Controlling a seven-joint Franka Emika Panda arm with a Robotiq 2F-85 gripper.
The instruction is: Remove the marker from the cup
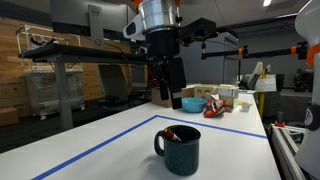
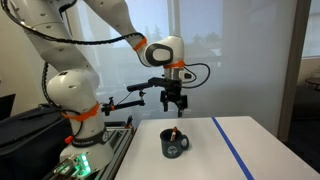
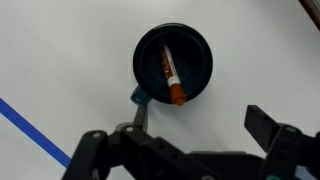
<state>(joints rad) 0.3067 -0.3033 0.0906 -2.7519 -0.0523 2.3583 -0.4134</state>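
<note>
My fingers are well above the cup and would miss the marker if I closed now. My gripper needs to lower before it closes on the marker (image 3: 175,87).
A dark teal cup (image 1: 178,148) stands upright on the white table; it also shows in the other exterior view (image 2: 175,143) and in the wrist view (image 3: 173,66). A marker with an orange cap (image 3: 172,78) lies tilted inside it, its orange tip at the rim (image 1: 172,133). My gripper (image 1: 167,78) hangs well above the cup in both exterior views (image 2: 175,101). It is open and empty; its two fingers frame the bottom of the wrist view (image 3: 180,145), with the cup above them in the picture.
Blue tape (image 1: 215,124) runs along the table in two straight lines that meet at a corner; part of it is also in the wrist view (image 3: 30,128). A blue bowl (image 1: 191,103) and several small objects (image 1: 216,106) sit at the far table end. A table edge rail (image 2: 110,160) runs beside the robot base.
</note>
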